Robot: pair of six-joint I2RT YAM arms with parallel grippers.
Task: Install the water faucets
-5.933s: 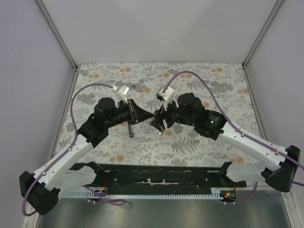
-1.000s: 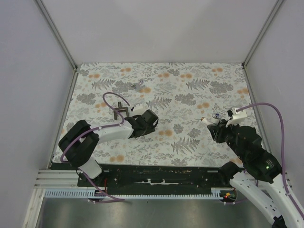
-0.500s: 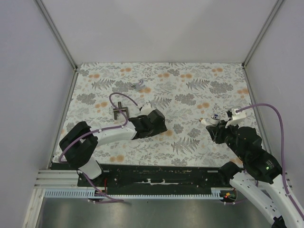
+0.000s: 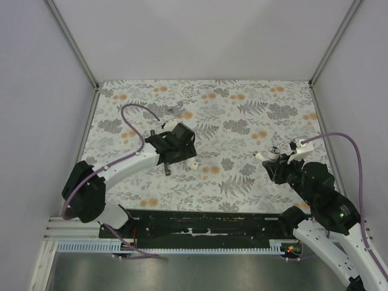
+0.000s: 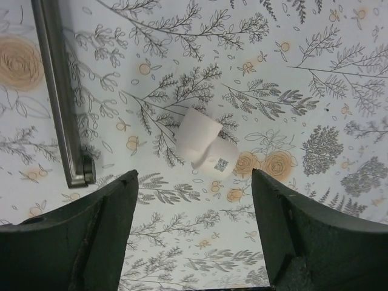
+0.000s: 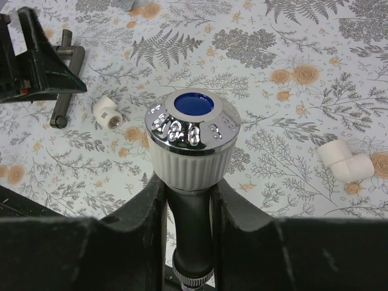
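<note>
The left gripper grabs the small white bent piece across one arm (image 4: pixel 191 162) (image 5: pixel 198 134) next. That leaves the end of its other arm free to install the faucet.
My right gripper (image 6: pixel 189 188) is shut on the dark stem of a water faucet (image 6: pixel 193 130) with a white ribbed knob, a chrome top and a blue disc. It holds it well above the table at the right (image 4: pixel 274 150). A small white bent faucet piece (image 5: pixel 203 142) lies loose on the flowered table, just ahead of my left gripper (image 5: pixel 194 200), which stands open over bare table. From above, this piece (image 4: pixel 193 163) lies just right of the left gripper (image 4: pixel 180 151). A second white bent piece (image 6: pixel 347 160) lies on the table to the right in the right wrist view.
A dark T-shaped metal tool (image 4: pixel 166 167) lies partly under the left arm, and its bar (image 5: pixel 60 91) shows left of the open fingers. A tiny grey metal piece (image 4: pixel 177 110) sits farther back. Grey walls enclose the flowered table (image 4: pixel 242 182) on three sides.
My left gripper has opened and come down near the white bent piece; the piece lies on the table. The right arm has moved to the right.
</note>
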